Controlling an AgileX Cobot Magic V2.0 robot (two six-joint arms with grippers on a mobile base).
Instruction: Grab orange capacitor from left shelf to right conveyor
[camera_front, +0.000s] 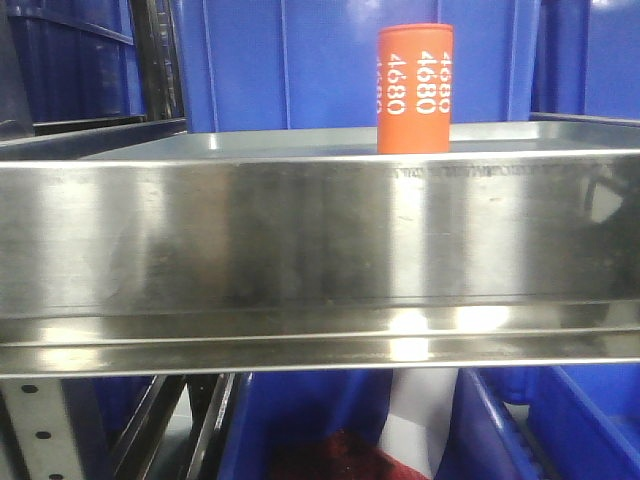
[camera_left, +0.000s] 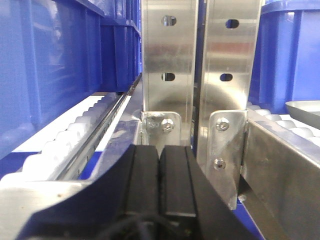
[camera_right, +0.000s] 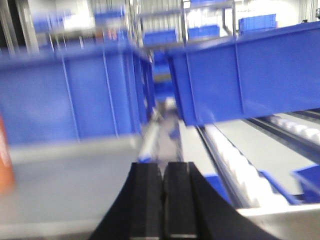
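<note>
The orange capacitor needs to go to the right conveyor. My right gripper will grab it next by its round printed side (camera_front: 414, 95).
The orange capacitor (camera_front: 414, 88) stands upright on the left shelf (camera_front: 300, 240), behind its tall steel lip, right of centre, with white "4680" down its side. An orange edge of the capacitor (camera_right: 5, 155) also shows at the far left of the blurred right wrist view, well left of my right gripper (camera_right: 163, 167), which is shut with nothing held, over the shelf's grey surface (camera_right: 65, 185). My left gripper (camera_left: 159, 150) is shut and empty, facing two perforated steel uprights (camera_left: 167, 60). The right conveyor is not in view.
Blue plastic bins (camera_front: 300, 60) stand behind the shelf, and more blue bins (camera_front: 560, 420) sit below it. White roller tracks (camera_left: 75, 135) run beside blue bins (camera_left: 55, 70) in the left wrist view. Another roller track (camera_right: 240, 165) runs right of the right gripper.
</note>
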